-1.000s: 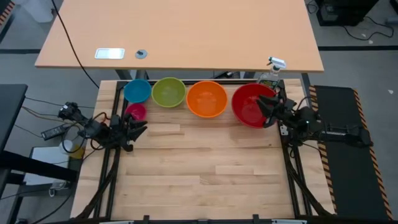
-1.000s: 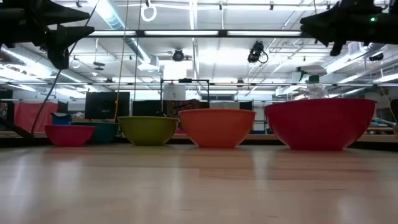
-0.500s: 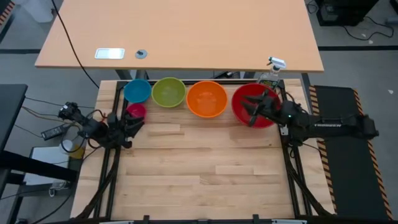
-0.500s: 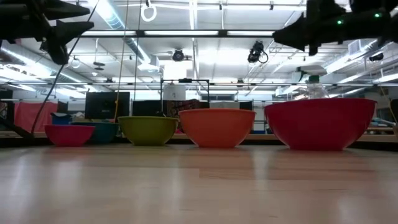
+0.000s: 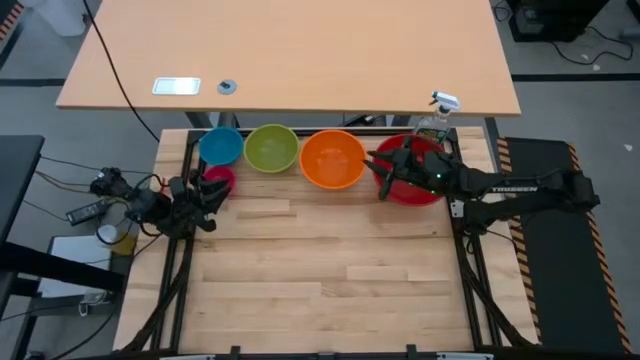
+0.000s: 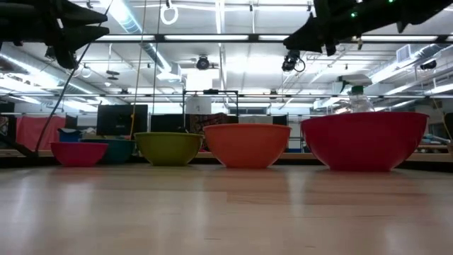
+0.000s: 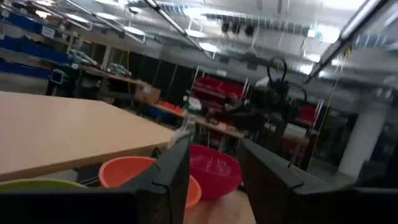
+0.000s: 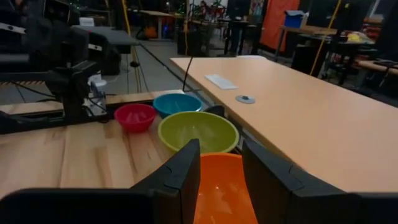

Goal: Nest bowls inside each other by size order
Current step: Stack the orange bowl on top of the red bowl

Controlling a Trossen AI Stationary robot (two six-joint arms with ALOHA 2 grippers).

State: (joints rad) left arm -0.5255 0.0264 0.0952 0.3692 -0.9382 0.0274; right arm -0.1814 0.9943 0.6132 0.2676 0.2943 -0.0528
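I need to nest the orange bowl inside the red bowl, so next I should grab the orange bowl by its rim (image 5: 364, 159) (image 8: 221, 157) with my right gripper.
Five bowls stand on their bases along the table's far edge: blue (image 5: 220, 147), lime green (image 5: 271, 148), orange (image 5: 332, 159) and red (image 5: 420, 185) in a row, with pink (image 5: 219, 177) just in front of the blue one. My right gripper (image 5: 379, 174) is open, high above the red bowl's left rim beside the orange bowl; it also shows in the low view (image 6: 315, 30). My left gripper (image 5: 212, 190) is open, raised beside the pink bowl at the table's left edge. Both are empty.
A clear spray bottle (image 5: 437, 118) stands just behind the red bowl at the far right corner. A tan desk (image 5: 290, 50) lies beyond the far edge. Bare wooden tabletop (image 5: 320, 270) fills the middle and near half of the table.
My right gripper has gone toward the table's left edge, from over the red bowl's right side to over its left rim, by the orange bowl, still open and high. My left gripper has drawn a little toward the far edge, beside the pink bowl. The bowls have stayed in place.
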